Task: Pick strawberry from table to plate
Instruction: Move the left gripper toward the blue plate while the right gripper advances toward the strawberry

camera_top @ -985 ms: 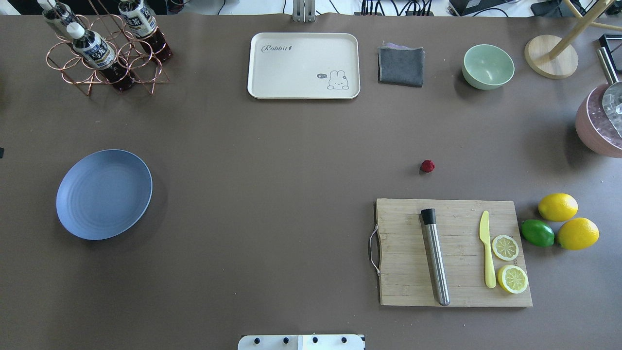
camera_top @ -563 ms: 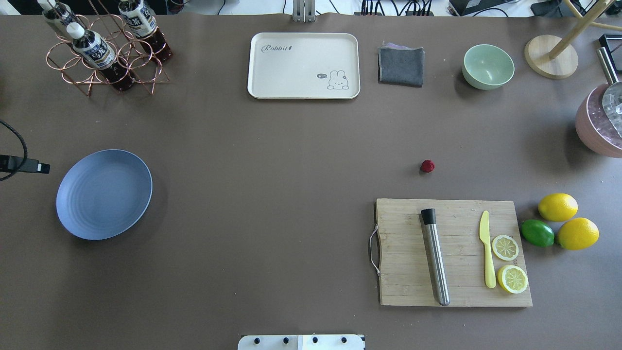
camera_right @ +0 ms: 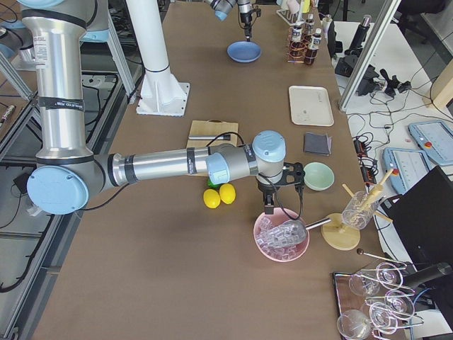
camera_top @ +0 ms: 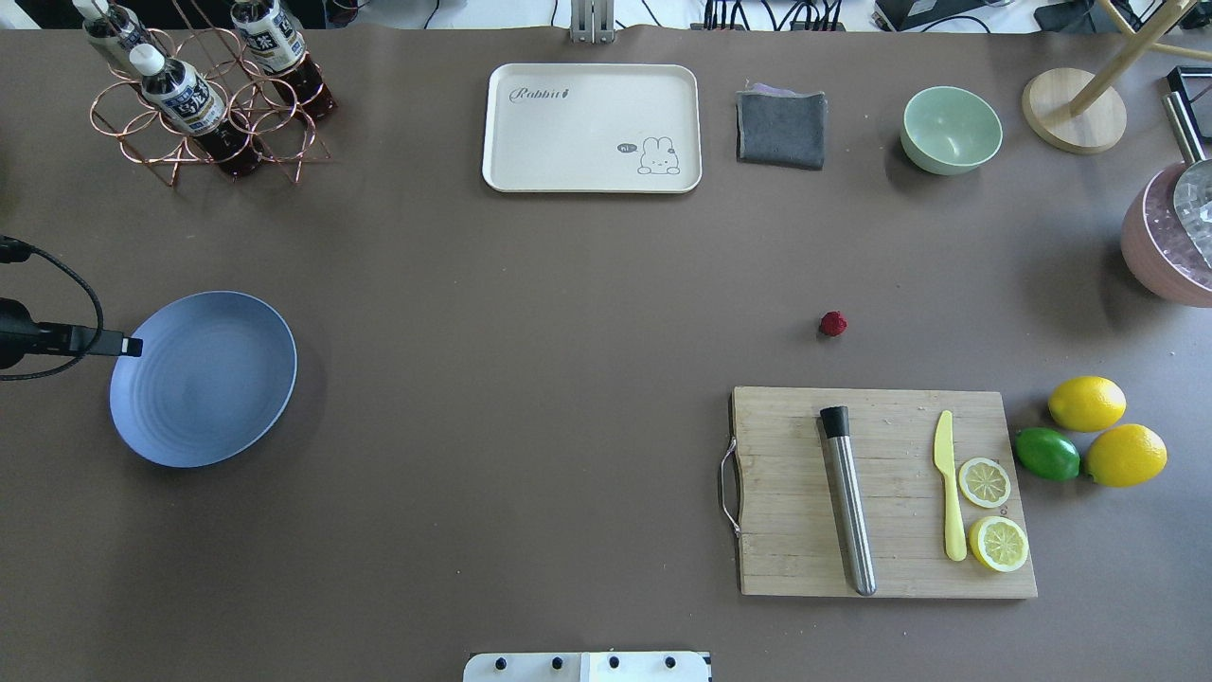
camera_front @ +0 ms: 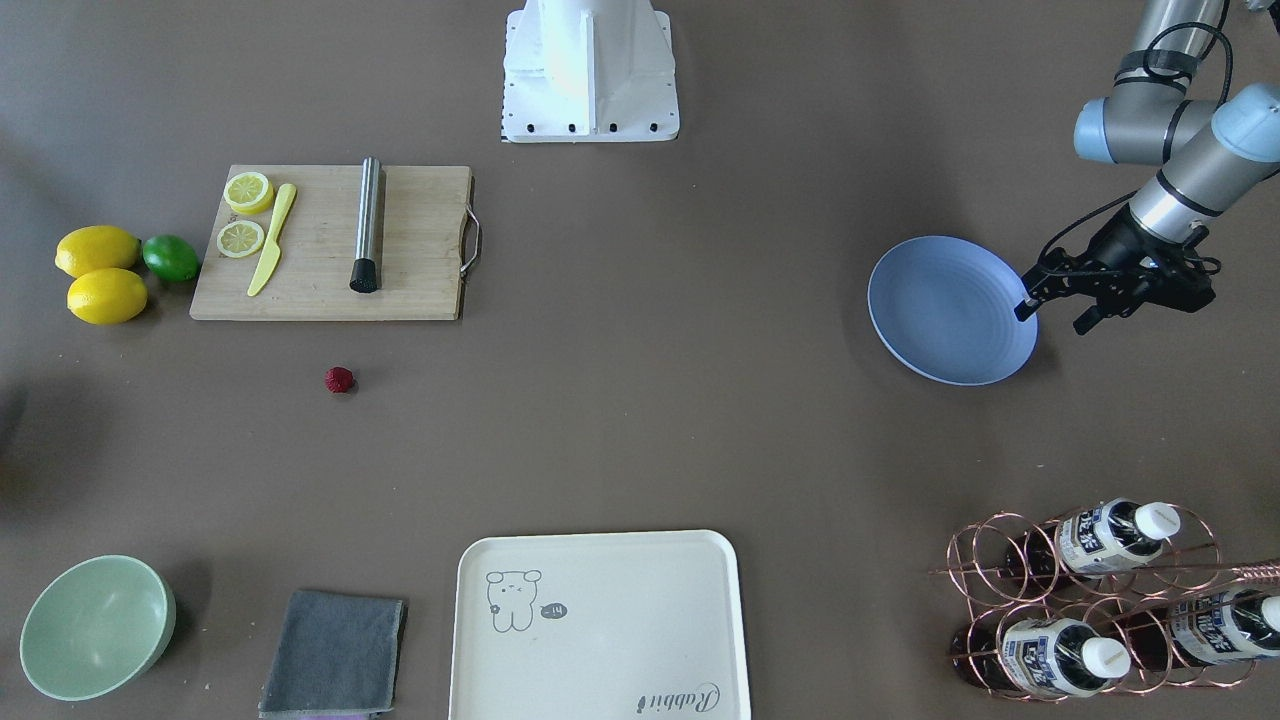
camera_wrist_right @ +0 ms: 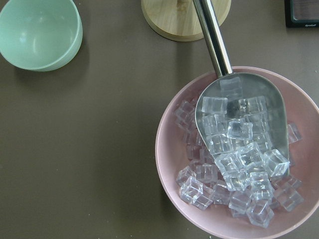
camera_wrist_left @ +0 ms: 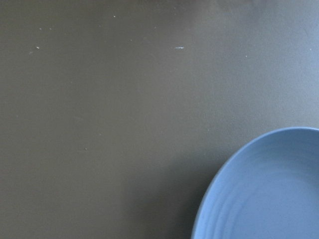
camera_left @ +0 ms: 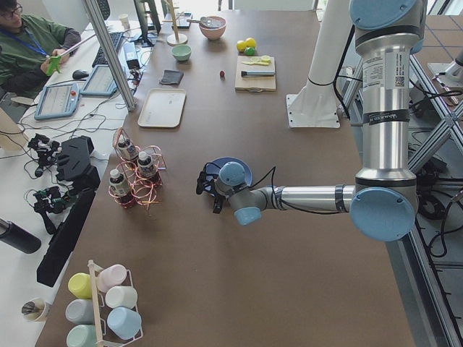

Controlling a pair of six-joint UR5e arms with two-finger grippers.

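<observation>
I should hold the blue plate by its rim (camera_front: 1035, 331) with my left gripper next, so the plate's middle stays free for the strawberry (camera_front: 339, 379).
The strawberry (camera_top: 833, 324) (camera_front: 339, 379), small and dark red, lies on the brown table (camera_top: 530, 379) just beyond the cutting board's far edge. The blue plate (camera_top: 204, 379) (camera_front: 950, 310) rests empty far off on the table's left side; the left wrist view shows its rim (camera_wrist_left: 269, 199). My left gripper (camera_front: 1055, 315) hovers open at the plate's outer rim, one finger tip (camera_top: 133, 348) over the edge, nothing between the fingers. My right gripper (camera_right: 267, 205) shows only in the exterior right view, above a pink bowl; it is open.
A wooden cutting board (camera_top: 786, 493) carries a steel muddler, yellow knife and lemon slices. Two lemons (camera_top: 1089, 403) and a lime sit to its right. Cream tray (camera_top: 592, 128), grey cloth (camera_top: 781, 128), green bowl (camera_top: 951, 129), bottle rack (camera_top: 204, 95), pink ice bowl (camera_wrist_right: 169, 149) line the far side.
My left gripper has come in from the overhead view's left edge and moved right to the plate's rim. The strawberry and plate have not moved.
</observation>
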